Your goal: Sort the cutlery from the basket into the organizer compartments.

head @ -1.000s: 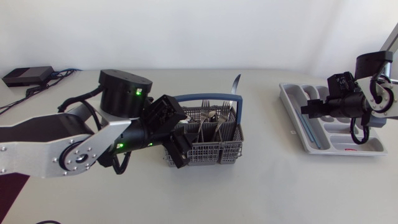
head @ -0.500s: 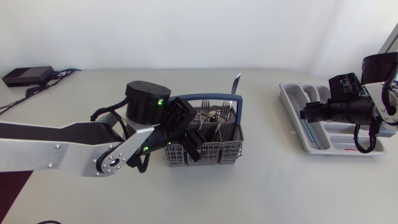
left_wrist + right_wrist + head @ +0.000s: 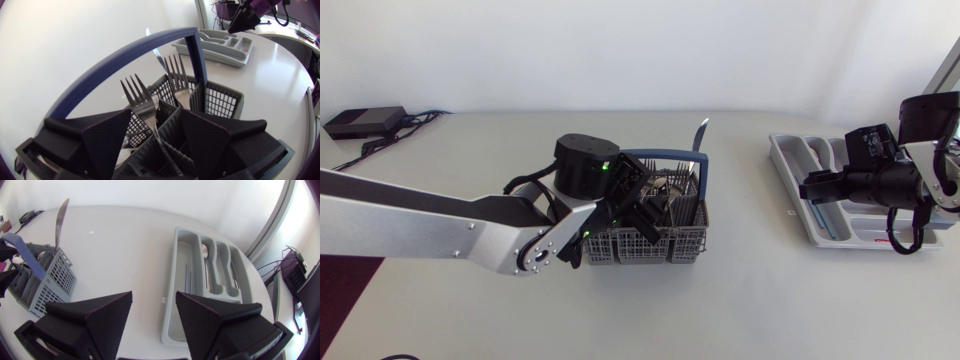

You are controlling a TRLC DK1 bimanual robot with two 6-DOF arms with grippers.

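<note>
The fork's neck below its tines stands free, but the basket's dividers crowd the fork's handle. My left gripper will next grab the fork by that neck.
A grey mesh cutlery basket (image 3: 650, 245) with a blue handle (image 3: 650, 155) stands mid-table, holding several forks and a knife (image 3: 698, 135) that sticks up at its far corner. My left gripper (image 3: 645, 215) hangs over the basket, open. In the left wrist view a fork (image 3: 145, 100) stands between its fingers (image 3: 107, 142), untouched, in front of the blue handle (image 3: 125, 55). The grey organizer (image 3: 785, 170) lies at the right with some cutlery in its compartments (image 3: 204, 250). My right gripper (image 3: 810, 188) hovers open over the organizer's left edge (image 3: 171, 280), holding nothing.
A black box (image 3: 365, 120) with cables sits at the table's back left corner. Bare tabletop lies between the basket (image 3: 50, 287) and the organizer (image 3: 227, 50). A small white tag (image 3: 163, 299) lies beside the organizer's left wall.
My left arm has swung right and stretched out, bringing its gripper from the basket's left side to above the forks. My right gripper has moved slightly by the organizer.
</note>
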